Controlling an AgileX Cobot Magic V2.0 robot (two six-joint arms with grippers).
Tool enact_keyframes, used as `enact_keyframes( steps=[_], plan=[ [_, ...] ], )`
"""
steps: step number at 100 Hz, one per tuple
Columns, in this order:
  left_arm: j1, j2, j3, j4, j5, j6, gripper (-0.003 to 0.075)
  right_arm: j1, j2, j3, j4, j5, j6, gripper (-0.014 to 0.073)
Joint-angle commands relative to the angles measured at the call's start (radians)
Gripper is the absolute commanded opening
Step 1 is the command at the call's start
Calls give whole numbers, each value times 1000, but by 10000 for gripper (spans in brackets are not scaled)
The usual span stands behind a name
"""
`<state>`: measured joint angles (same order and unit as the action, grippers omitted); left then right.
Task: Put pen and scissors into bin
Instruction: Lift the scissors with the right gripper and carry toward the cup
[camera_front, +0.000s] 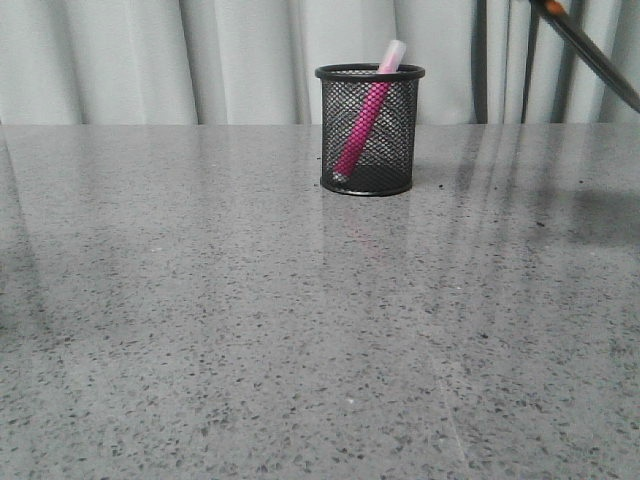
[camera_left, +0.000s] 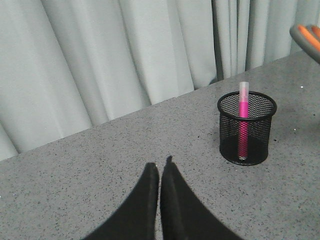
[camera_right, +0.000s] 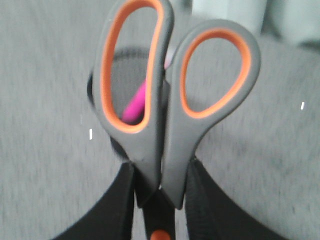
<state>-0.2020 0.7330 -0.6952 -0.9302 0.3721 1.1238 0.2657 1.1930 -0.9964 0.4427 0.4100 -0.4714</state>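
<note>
My right gripper holds the scissors with their dark blades well to the right of the bin's rim (camera_front: 370, 72) in the front view. It must keep holding them while it moves about 13 cm across, toward the bin, and about 6 cm down so the blades go into the bin, and only then let go.
The black mesh bin (camera_front: 369, 130) stands upright at the back middle of the table, with the pink pen (camera_front: 364, 115) leaning inside it, its clear cap above the rim. The bin (camera_left: 247, 128) and pen (camera_left: 243, 122) also show in the left wrist view. My right gripper (camera_right: 160, 172) is shut on the grey and orange scissors (camera_right: 170, 100), handles pointing away, off to the right of the bin. Their dark blades (camera_front: 590, 50) show high at the front view's right edge. My left gripper (camera_left: 159, 167) is shut and empty, over bare table away from the bin.
The grey speckled table (camera_front: 250, 320) stretches wide in front of the bin. A pale curtain (camera_front: 150, 60) hangs along its far edge.
</note>
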Motion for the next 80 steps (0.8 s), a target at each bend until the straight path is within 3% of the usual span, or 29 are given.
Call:
enact_keyframes(
  steps=[1,35,80],
  plan=[
    [3,-6,-26,-36,-43,-11,-19,27,-14,-26,81,-221,-9,-76],
    [3,-6,-26,-36,-43,-11,-19,192,159,-55,66,-772,-9,-76],
    [3,-6,-26,-36,-43,-11,-19,229,384,-244,58,-816,-9,-76]
  ],
)
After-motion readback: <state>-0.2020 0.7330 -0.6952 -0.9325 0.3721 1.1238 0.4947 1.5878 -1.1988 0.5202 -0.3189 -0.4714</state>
